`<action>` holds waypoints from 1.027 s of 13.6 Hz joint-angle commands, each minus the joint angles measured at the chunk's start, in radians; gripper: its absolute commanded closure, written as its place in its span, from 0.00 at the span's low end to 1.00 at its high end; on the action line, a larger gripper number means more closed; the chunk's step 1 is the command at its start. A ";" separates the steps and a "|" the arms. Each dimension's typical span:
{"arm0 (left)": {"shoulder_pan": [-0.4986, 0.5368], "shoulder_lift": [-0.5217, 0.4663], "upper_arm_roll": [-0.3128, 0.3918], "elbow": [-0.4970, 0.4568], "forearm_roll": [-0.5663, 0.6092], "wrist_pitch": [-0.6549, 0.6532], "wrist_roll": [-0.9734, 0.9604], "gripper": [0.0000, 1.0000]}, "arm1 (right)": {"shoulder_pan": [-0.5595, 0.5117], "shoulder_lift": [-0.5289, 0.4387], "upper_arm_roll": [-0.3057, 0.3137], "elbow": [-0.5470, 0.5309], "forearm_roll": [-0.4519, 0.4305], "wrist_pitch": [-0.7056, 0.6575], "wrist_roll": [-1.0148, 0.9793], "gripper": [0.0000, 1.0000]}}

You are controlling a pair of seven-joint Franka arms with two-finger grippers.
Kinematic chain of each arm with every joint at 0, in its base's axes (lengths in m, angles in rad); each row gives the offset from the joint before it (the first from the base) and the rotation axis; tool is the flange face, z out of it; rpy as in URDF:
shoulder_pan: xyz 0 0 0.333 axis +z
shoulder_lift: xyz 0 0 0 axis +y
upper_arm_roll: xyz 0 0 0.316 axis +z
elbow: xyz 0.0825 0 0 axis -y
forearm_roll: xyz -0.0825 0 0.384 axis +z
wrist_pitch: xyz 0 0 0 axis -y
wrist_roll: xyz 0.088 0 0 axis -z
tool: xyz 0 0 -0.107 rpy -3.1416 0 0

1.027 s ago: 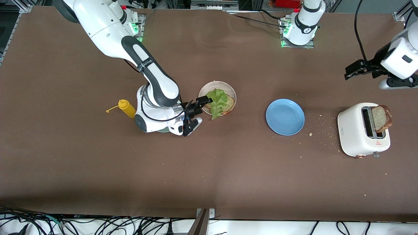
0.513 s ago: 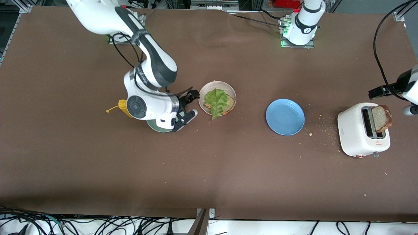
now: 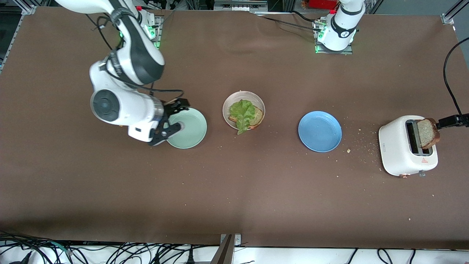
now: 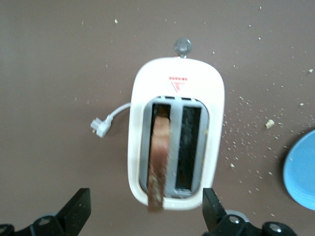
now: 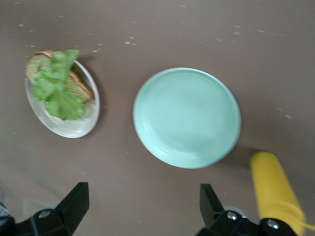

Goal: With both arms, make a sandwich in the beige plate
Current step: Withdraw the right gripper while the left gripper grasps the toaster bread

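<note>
My left gripper has its fingers above the toast slice in the toaster in the left wrist view, so it would miss now and should go lower before closing.
The beige plate holds one slice of toast with a lettuce leaf on top. A second toast slice stands in the white toaster. My left gripper hangs open over the toaster, holding nothing. In the front view only one of its fingers shows, beside that slice. My right gripper is open and empty over the edge of the mint-green plate, away from the beige plate.
A blue plate lies between the beige plate and the toaster, with crumbs scattered around it. A yellow squeeze bottle lies next to the mint-green plate. The toaster's plug lies loose on the table.
My right gripper has pulled back from the beige plate toward its own end, uncovering the mint-green plate. My left gripper has come over the toaster. Both stayed open.
</note>
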 commanded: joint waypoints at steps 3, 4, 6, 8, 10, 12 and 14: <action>0.041 0.054 -0.018 -0.007 -0.101 0.023 0.082 0.02 | -0.087 -0.124 -0.013 -0.120 -0.129 -0.003 0.010 0.00; 0.043 0.055 -0.016 -0.030 -0.133 0.022 0.082 0.02 | -0.088 -0.137 -0.043 -0.118 -0.138 -0.003 0.007 0.00; 0.046 0.054 -0.013 -0.047 -0.137 0.011 0.095 0.26 | -0.090 -0.169 -0.097 -0.120 -0.141 0.000 0.004 0.00; 0.056 0.051 -0.013 -0.044 -0.132 -0.019 0.196 0.73 | -0.102 -0.198 -0.122 -0.117 -0.141 0.014 0.013 0.00; 0.056 0.051 -0.012 -0.038 -0.118 -0.021 0.282 1.00 | -0.118 -0.220 -0.131 -0.115 -0.143 0.014 0.010 0.00; 0.070 0.051 -0.012 -0.033 -0.103 -0.023 0.381 1.00 | -0.118 -0.233 -0.136 -0.106 -0.167 0.017 0.012 0.00; 0.072 0.044 -0.013 -0.029 -0.101 -0.024 0.381 1.00 | -0.118 -0.255 -0.136 -0.105 -0.227 0.037 0.013 0.00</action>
